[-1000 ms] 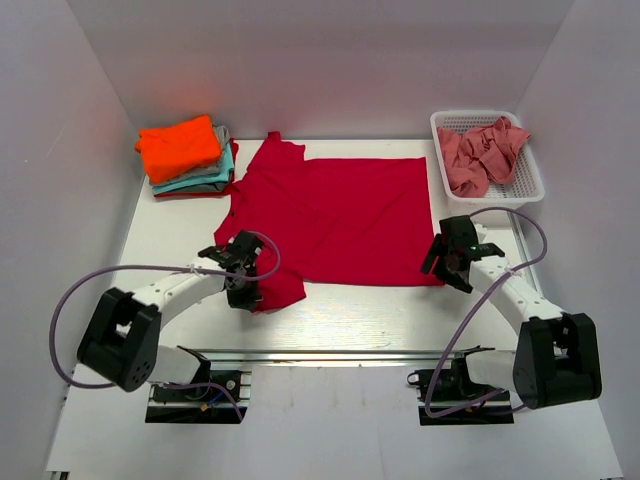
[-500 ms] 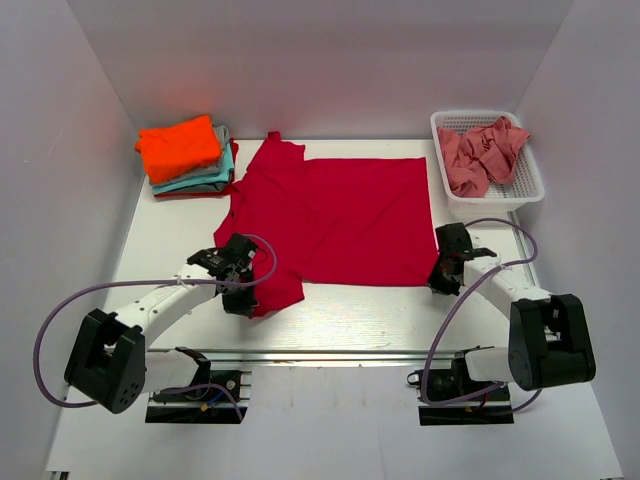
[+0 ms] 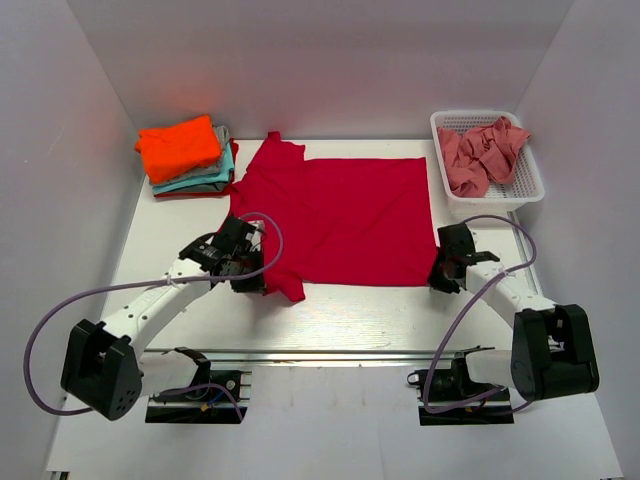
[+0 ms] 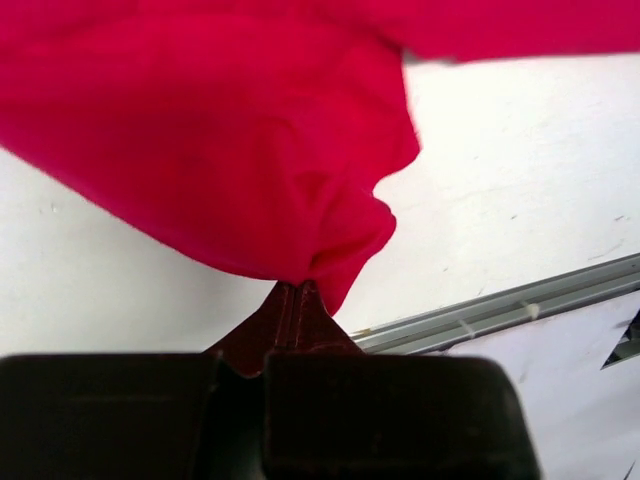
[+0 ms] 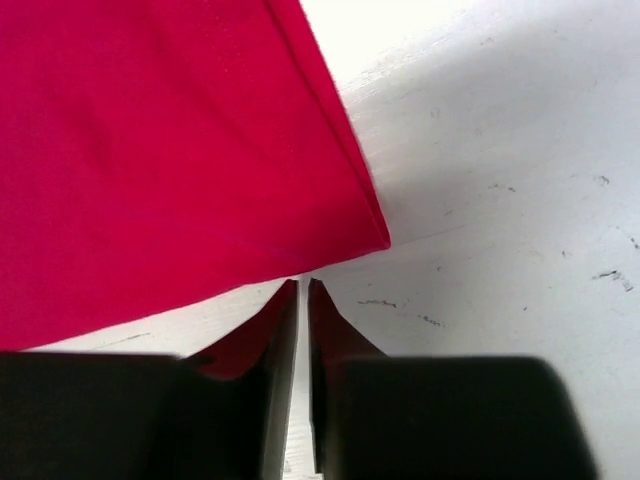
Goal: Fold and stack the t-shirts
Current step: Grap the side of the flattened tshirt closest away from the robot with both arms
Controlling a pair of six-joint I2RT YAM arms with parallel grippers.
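My right gripper should next grab the crimson t-shirt's near hem corner, opposite the held sleeve, so that the t-shirt's near side can be folded over evenly.
A deep crimson t-shirt lies spread flat across the middle of the table, neck to the left. My left gripper is shut on its near-left sleeve, and the cloth bunches up from the fingertips. My right gripper sits at the shirt's near-right corner. Its jaws are closed to a thin slit, with the tips meeting the hem just left of the corner. Folded t-shirts are stacked at the back left, a bright orange one on top of teal, grey and red ones.
A white mesh basket at the back right holds crumpled salmon-pink shirts. A metal rail runs along the table's near edge, also seen in the left wrist view. White walls close in the table's sides and back.
My right gripper has gone from open to closed at the shirt's near-right corner. My left arm has drawn the held sleeve a little away from the near edge.
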